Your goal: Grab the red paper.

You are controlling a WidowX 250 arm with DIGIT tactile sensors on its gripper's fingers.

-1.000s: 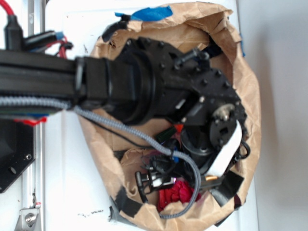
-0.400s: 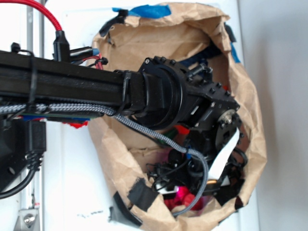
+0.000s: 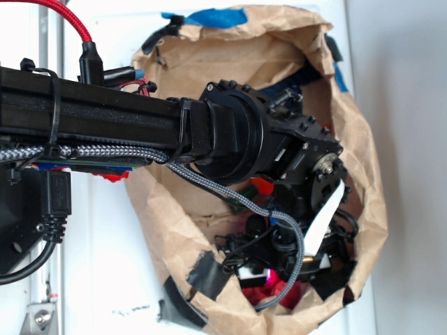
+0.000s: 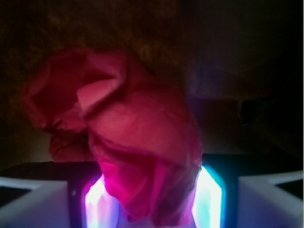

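I need to grab the crumpled wad of red paper by its narrow, folded tail next.
The red paper is a crumpled wad that fills the middle of the wrist view, its lower end hanging between my two lit fingers. In the exterior view only a small pink-red patch of the red paper shows, at the bottom of the brown paper bag, under my gripper. The gripper is down inside the bag with its jaws wide apart on either side of the wad. The right finger touches the paper's edge, while a lit gap remains at the left finger.
My black arm reaches across the bag's mouth from the left and hides most of its inside. A braided cable loops down to the gripper. Black tape and blue tape patch the bag's rim. The bag walls stand close around the gripper.
The arm has reached further right and lowered the gripper deeper into the bag, onto the red paper. Less of the red wad shows from outside than one second ago.
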